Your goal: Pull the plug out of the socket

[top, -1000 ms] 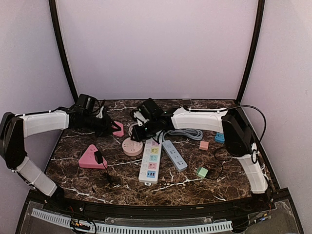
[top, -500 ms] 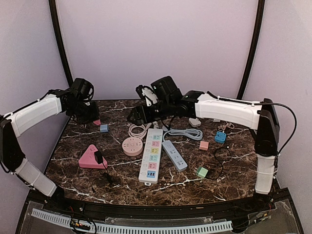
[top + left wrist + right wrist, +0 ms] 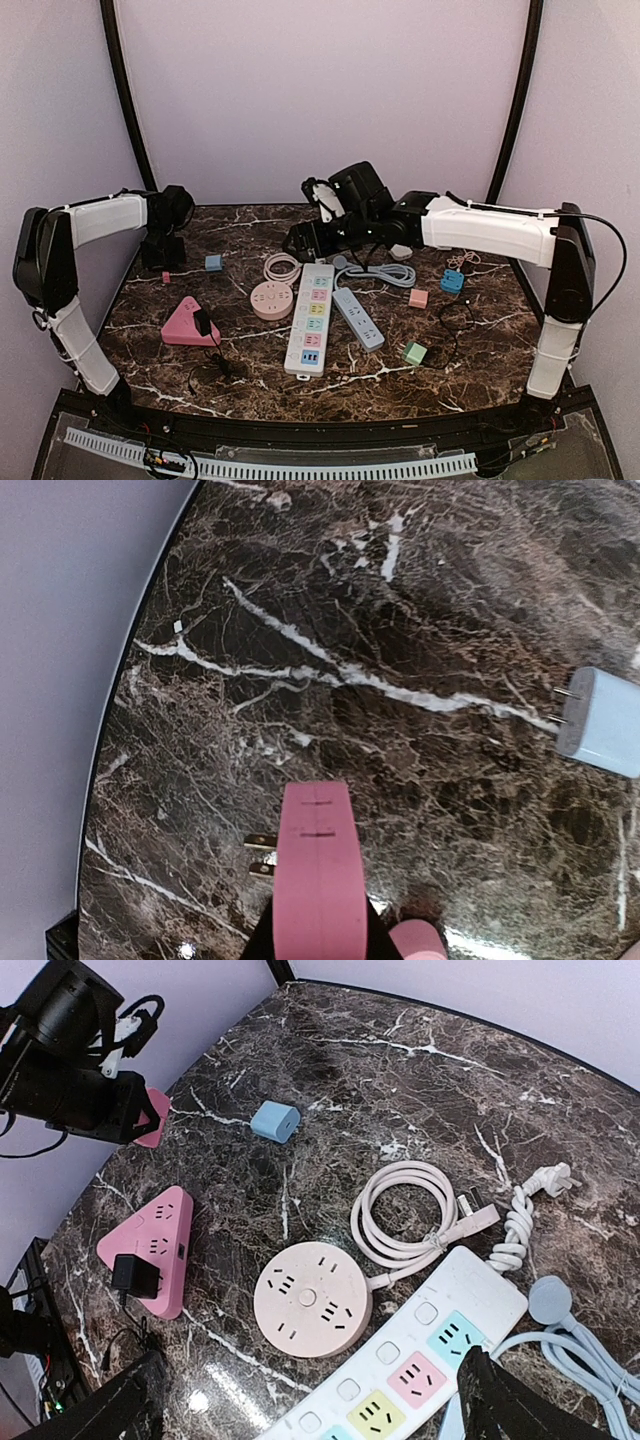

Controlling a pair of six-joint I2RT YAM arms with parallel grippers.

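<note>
My left gripper holds the pink plug (image 3: 318,855) above the table and should stay closed, as the plug would drop and tip onto the marble if I opened now. I should lower the plug about 6 cm first, then let go of it.
My left gripper (image 3: 160,258) (image 3: 318,925) hangs at the table's back left, shut on a pink plug (image 3: 318,855) (image 3: 150,1115). The plug's two metal prongs stick out to the side, free of any socket. A round pink socket (image 3: 271,299) (image 3: 312,1298) lies mid-table with nothing plugged in. My right gripper (image 3: 305,240) (image 3: 320,1410) hovers open above it and the white power strip (image 3: 420,1370). A black plug (image 3: 203,322) (image 3: 135,1275) sits in the pink triangular socket (image 3: 183,325) (image 3: 150,1240).
A loose blue plug (image 3: 213,262) (image 3: 600,723) (image 3: 274,1121) lies near the left gripper, close to the table's left edge. There are also a coiled white cable (image 3: 282,267), a grey-blue strip (image 3: 358,318), and small pink (image 3: 418,298), green (image 3: 414,352) and blue (image 3: 452,281) cubes.
My left arm has swung back and left, carrying the pink plug away from the table's middle. My right gripper has risen off the round socket area and opened.
</note>
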